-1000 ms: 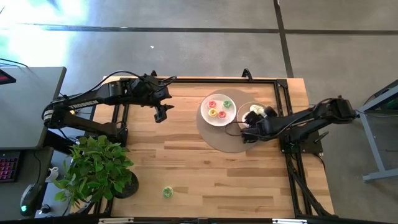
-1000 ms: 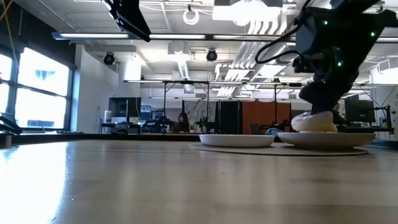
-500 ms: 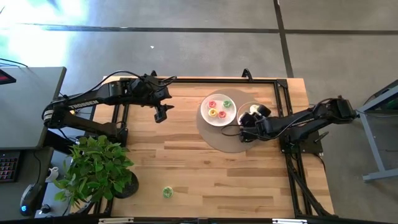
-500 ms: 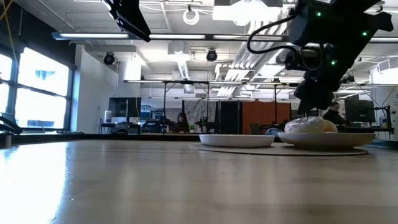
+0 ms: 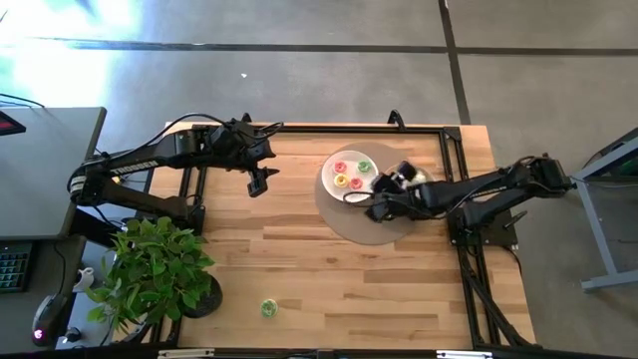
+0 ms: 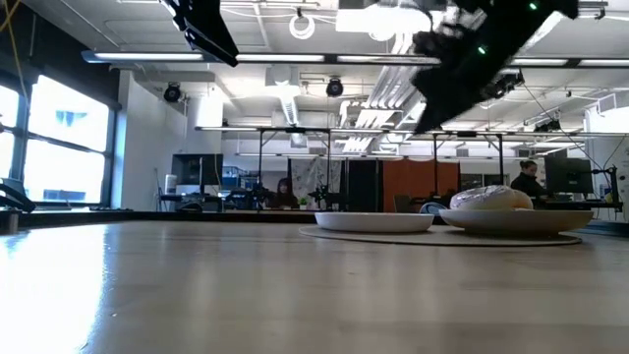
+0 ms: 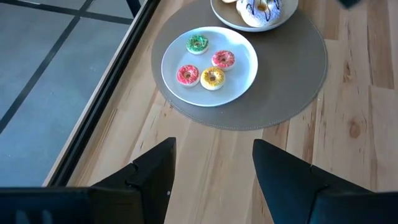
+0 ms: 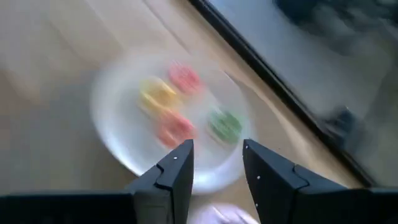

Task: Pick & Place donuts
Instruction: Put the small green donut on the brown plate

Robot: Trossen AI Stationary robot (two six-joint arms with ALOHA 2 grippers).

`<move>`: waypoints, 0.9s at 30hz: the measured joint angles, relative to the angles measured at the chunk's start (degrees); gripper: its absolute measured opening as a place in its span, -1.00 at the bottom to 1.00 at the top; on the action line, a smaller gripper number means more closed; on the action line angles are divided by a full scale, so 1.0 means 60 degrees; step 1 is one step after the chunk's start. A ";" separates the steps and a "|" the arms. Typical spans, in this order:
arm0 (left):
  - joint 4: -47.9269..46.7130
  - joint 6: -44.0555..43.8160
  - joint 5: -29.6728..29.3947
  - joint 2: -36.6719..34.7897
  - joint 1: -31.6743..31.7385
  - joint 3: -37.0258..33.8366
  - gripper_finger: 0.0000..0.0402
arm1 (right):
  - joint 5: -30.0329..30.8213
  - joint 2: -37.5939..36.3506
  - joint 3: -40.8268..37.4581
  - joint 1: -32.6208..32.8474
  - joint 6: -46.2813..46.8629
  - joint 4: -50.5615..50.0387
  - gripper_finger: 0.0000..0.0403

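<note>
The lone green donut should go on the plate with the others, so my right gripper should next grab the donut by its ring (image 5: 268, 301).
Four small donuts, red, pink, yellow and green, lie on a white plate (image 7: 239, 81) on a round grey-brown mat (image 7: 292, 81). A larger white donut (image 7: 264, 7) with dark stripes lies on a second plate (image 6: 516, 221) beside it. One green donut (image 5: 268, 308) lies alone near the table's near edge. My right gripper (image 8: 217, 168) hangs open above the mat (image 5: 377, 199), over the plate of small donuts, with nothing between its fingers. My left gripper (image 7: 211, 174) waits open and raised at the table's far left (image 5: 257, 181).
A potted green plant (image 5: 159, 269) stands at the table's near left corner. A dark metal frame (image 5: 454, 170) runs along the table's far and right edges. Bare wood lies between the mat and the near edge.
My right gripper has opened and let go of the white donut, which stays lying on the right plate. The gripper has risen clear of it and gone toward the table's left, over the mat by the plate of small donuts.
</note>
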 joint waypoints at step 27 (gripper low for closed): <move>-0.0132 0.0071 0.0182 0.0006 0.0000 -0.0004 0.04 | -0.8575 0.8257 0.7585 0.1362 -0.3927 0.5473 -0.34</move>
